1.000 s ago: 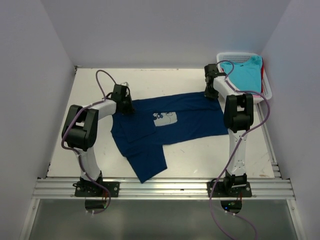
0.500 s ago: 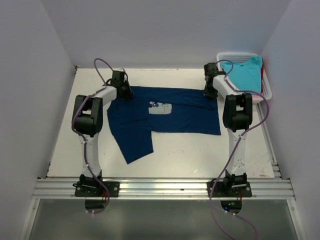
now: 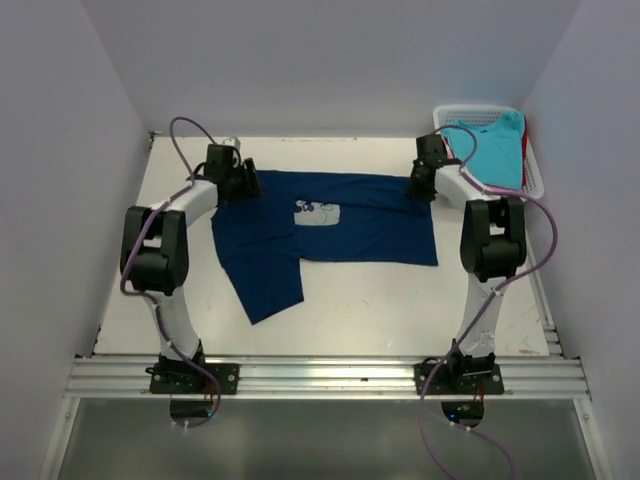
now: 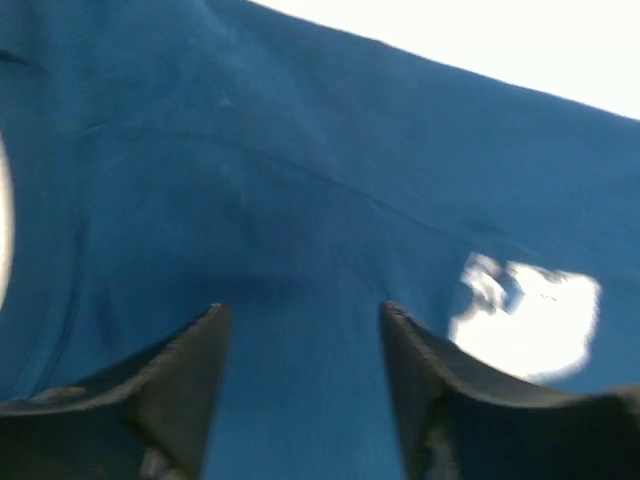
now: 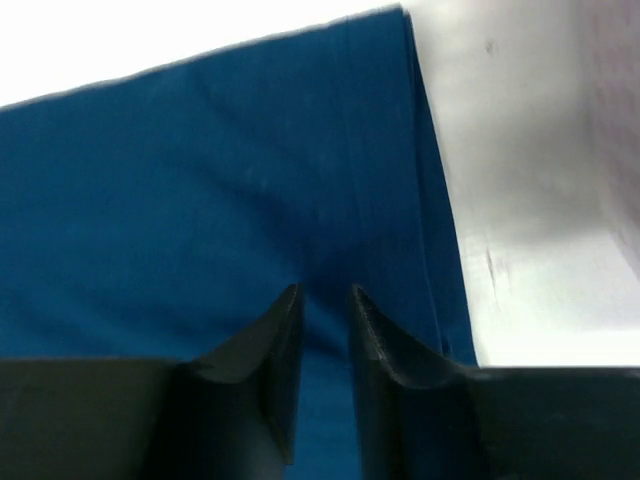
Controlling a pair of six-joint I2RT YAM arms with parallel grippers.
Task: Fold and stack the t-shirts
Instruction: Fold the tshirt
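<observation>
The near end of the navy t-shirt [image 3: 340, 235] needs to be folded toward the t-shirt's far edge. My left gripper should grab the t-shirt's trailing part next.
A navy t-shirt [image 3: 340, 235] with a pale chest print [image 3: 318, 214] lies spread flat on the white table, one part trailing toward the near left. My left gripper [image 3: 243, 183] stands at its far left corner. In the left wrist view the left gripper [image 4: 303, 307] is wide open above the navy t-shirt [image 4: 300, 180], with the print [image 4: 530, 318] to its right. My right gripper [image 3: 418, 187] is at the far right corner. The right gripper [image 5: 325, 288] shows a narrow gap over the navy t-shirt [image 5: 200, 200], near its side hem. A turquoise t-shirt [image 3: 490, 150] lies in the basket.
The white lattice basket [image 3: 535, 175] sits at the far right corner of the table, with a red sliver [image 3: 527, 140] of cloth at its right side. Bare table [image 5: 530, 200] lies right of the navy hem. White walls close in on three sides.
Both arms drew the shirt's far edge toward the back and laid it flat. Both grippers, shut a moment ago, have opened; the left elbow swung outward to the left.
</observation>
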